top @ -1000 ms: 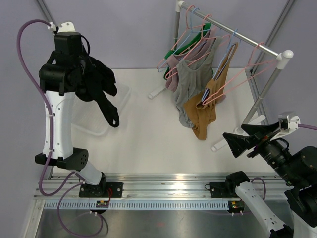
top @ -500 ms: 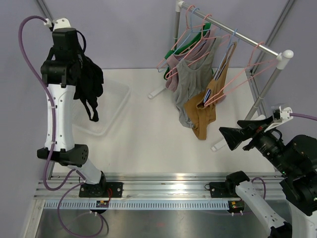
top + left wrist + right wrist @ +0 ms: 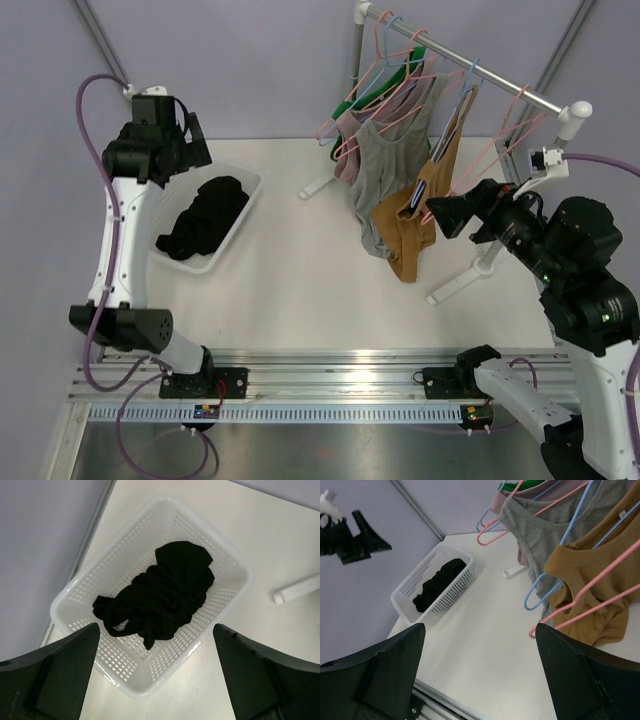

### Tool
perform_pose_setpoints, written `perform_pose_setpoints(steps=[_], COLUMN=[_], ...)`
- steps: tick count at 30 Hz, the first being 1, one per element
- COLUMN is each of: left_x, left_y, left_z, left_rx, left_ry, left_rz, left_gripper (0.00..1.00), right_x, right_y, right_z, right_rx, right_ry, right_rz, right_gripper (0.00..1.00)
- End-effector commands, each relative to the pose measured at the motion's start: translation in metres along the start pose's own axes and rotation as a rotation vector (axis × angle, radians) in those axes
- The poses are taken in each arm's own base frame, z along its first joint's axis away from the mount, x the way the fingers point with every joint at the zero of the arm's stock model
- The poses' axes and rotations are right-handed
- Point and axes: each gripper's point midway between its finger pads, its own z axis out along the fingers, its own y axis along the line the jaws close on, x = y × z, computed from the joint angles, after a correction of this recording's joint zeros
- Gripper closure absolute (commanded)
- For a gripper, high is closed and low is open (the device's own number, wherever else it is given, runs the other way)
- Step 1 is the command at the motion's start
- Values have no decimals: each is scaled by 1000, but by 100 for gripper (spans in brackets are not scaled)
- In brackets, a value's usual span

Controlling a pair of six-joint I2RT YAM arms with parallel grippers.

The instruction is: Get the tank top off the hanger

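Observation:
Next, my right gripper grabs the brown tank top's blue hanger by its bare arm near the hook (image 3: 462, 91) (image 3: 581, 505), leaving the tank top free to remove.
A black tank top (image 3: 205, 218) lies crumpled in the white basket (image 3: 247, 196), free of any hanger. It also shows from above, black tank top (image 3: 160, 592) in the basket (image 3: 235, 562). My left gripper (image 3: 165, 152) hangs above the basket, open and holding nothing (image 3: 157, 677). On the rack (image 3: 470, 70) a grey tank top (image 3: 385, 170) and a brown tank top (image 3: 410, 235) hang on hangers. My right gripper (image 3: 452, 214) is open and raised just right of the brown top, apart from it (image 3: 480, 680). A pink hanger's tip (image 3: 532, 632) sits by its right finger.
Mauve and green garments (image 3: 400, 75) hang further back on the rack. The rack's white feet (image 3: 320, 185) and slanted post (image 3: 535, 180) stand on the table at the right. A purple wall closes the back and left.
My left gripper has opened and the black tank top has dropped into the basket, with the arm now lower. My right arm has risen and swung left toward the rack.

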Motion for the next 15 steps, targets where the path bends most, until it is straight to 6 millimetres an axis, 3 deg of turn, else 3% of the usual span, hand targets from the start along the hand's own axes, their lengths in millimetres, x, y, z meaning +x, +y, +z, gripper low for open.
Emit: perform_pose_setpoints(steps=[1,2,3,4,5,6,7,9,10,11,15], left_x=[19,29,61,68,83,106,114,125,151,155,186], left_y=[-9,-13,-16,-19,-20,-21,-20,-20,-22,-21,-9], left_z=[-59,-65,-54,-80,-85,-75,-93,-96,-86,-92,-70], left_rx=[208,253,283,376,406,424,473,509,524,549,489], left_ry=[-49,-46,0,-42,-47,-27,-73,-109,-69,-111,-99], left_rz=[-52,-53,-47,-53,-64,-64,-71,-88,-85,-73,-69], left_gripper=[1,1,1,1,1,1,1,1,1,1,1], right_x=[-40,-42,-44,-48,-53,-54,-60,-61,-63,-62,-66], right_y=[2,-1,-9,-20,-28,-37,-52,-65,-69,-71,-90], right_z=[23,29,42,48,53,62,64,77,81,86,115], right_rx=[30,54,95,159,205,248,328,391,411,417,503], right_ry=[-99,-98,-78,-96,-111,-107,-139,-140,-142,-134,-128], right_rz=[38,54,67,76,82,81,79,59,52,49,31], right_gripper=[0,0,0,1,2,3,5,8,9,13,21])
